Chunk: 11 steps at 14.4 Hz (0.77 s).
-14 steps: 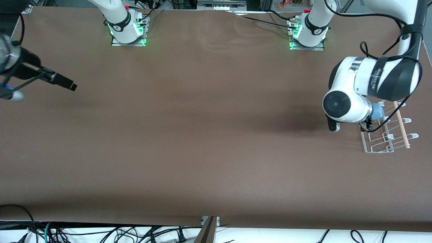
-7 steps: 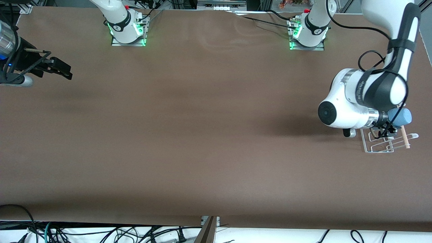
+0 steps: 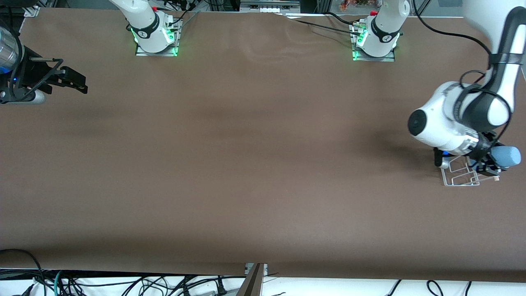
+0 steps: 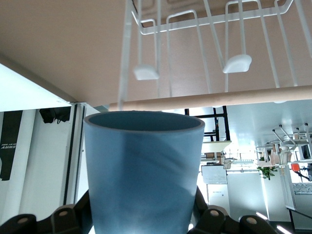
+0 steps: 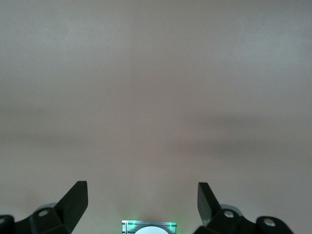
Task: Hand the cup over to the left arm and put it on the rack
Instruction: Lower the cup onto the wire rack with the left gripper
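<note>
The cup's rim (image 4: 144,113) stops short of the rack's wires in the left wrist view, so my left gripper must go on holding the cup for now. It should move about 7 cm across, over the rack, and lower about 5 cm before it lets go.
My left gripper (image 3: 491,162) is shut on the light blue cup (image 3: 506,156) and holds it upside down at the white wire rack (image 3: 459,173), its mouth toward the tabletop. In the left wrist view the cup (image 4: 144,170) fills the space between the jaws, with the rack's prongs (image 4: 237,63) and wooden dowel (image 4: 234,97) just past its rim. My right gripper (image 3: 76,82) is open and empty above the table at the right arm's end; its fingers (image 5: 75,197) stand wide apart over bare table.
The brown table (image 3: 246,164) stretches between the arms. Both arm bases (image 3: 156,35) stand along the top edge with green lights. The rack sits close to the table's edge at the left arm's end. Cables hang under the front edge.
My left arm has swung the cup to the rack toward the table's end and turned it upside down. My right gripper has pulled back toward the right arm's end and risen slightly.
</note>
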{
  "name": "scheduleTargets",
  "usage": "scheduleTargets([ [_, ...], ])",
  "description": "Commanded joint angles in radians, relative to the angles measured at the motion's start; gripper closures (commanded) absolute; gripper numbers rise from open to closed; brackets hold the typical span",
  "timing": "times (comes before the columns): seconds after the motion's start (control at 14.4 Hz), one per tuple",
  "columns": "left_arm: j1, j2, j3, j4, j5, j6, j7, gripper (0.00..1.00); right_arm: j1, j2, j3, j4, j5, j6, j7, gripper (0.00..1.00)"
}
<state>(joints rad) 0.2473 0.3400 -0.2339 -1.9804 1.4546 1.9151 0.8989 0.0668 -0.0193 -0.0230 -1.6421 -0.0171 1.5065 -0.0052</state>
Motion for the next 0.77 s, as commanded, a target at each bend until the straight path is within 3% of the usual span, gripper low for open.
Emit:
scheduleTargets([
  [0.0,0.001,-0.074,-0.016,-0.121,0.035,0.012,-0.095,0.99,-0.015,-0.007,0.006,0.005,0.009,-0.009,-0.033,0.01],
  [0.35,0.01,-0.113,-0.015,-0.213,0.062,0.015,-0.158,0.99,-0.008,0.038,0.011,0.054,0.008,-0.009,-0.024,0.01],
  [0.7,0.041,-0.13,-0.016,-0.224,0.13,0.05,-0.164,0.98,-0.008,0.068,0.012,0.102,0.003,0.004,-0.027,0.01],
])
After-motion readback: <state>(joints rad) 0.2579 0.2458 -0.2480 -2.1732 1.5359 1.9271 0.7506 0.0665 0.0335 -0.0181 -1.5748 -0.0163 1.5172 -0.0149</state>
